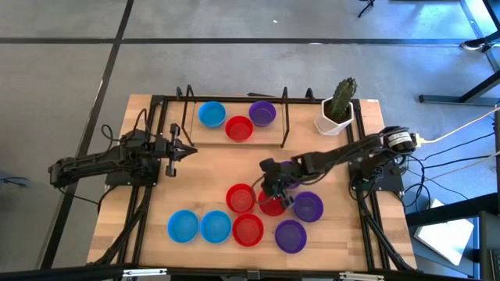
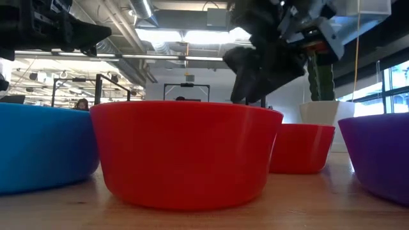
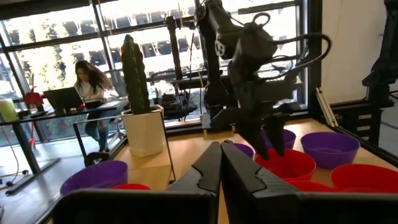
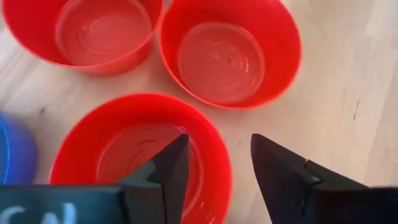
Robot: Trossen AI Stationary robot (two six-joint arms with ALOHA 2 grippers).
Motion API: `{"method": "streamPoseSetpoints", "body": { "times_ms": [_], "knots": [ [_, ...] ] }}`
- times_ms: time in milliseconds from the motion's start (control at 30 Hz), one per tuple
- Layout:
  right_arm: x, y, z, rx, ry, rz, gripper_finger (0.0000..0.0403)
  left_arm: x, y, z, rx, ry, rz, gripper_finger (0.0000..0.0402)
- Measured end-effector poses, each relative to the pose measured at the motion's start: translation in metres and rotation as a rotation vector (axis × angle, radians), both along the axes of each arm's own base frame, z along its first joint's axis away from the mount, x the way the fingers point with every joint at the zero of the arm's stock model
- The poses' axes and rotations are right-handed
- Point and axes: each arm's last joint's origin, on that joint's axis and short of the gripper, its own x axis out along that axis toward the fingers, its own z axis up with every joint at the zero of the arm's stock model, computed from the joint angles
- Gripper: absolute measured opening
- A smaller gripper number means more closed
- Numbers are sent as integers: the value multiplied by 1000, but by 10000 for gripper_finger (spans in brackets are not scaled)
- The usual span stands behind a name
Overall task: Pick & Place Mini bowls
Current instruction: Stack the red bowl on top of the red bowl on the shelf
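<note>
The red mini bowl should be picked up by its rim (image 4: 224, 155) with my right gripper next, so that the red mini bowl's base (image 4: 146, 162) stays free to set down.
Several mini bowls sit on their bases on the wooden table. Near the far edge are a blue one (image 1: 211, 114), a red one (image 1: 239, 128) and a purple one (image 1: 262, 113). Toward the near edge are two blue (image 1: 199, 226), three red and three purple (image 1: 308, 207). My right gripper (image 1: 275, 195) is open and hangs over a red bowl (image 4: 124, 155) of the near group. One finger (image 4: 174, 162) is above its hollow and the other (image 4: 273, 165) above the table outside its rim (image 4: 217, 168). My left gripper (image 1: 187, 150) is shut and waits over the table's left side.
A white pot with a green cactus (image 1: 337, 109) stands at the far right corner. A black bar frame (image 1: 234, 101) surrounds the far bowls. Two more red bowls (image 4: 106, 28) (image 4: 227, 53) lie close beyond my right gripper, and a purple bowl (image 1: 290, 236) lies nearer the near edge.
</note>
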Motion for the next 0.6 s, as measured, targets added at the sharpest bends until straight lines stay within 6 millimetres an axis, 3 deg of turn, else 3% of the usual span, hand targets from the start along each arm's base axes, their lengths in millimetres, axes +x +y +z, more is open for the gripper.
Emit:
{"method": "streamPoseSetpoints", "body": {
  "times_ms": [233,600],
  "knots": [
    [5,-11,-19,96,102,-18,172,0,0,0,0,1,0,8],
    [10,-12,-53,68,237,-78,172,0,0,0,-1,3,0,8]
  ]
}}
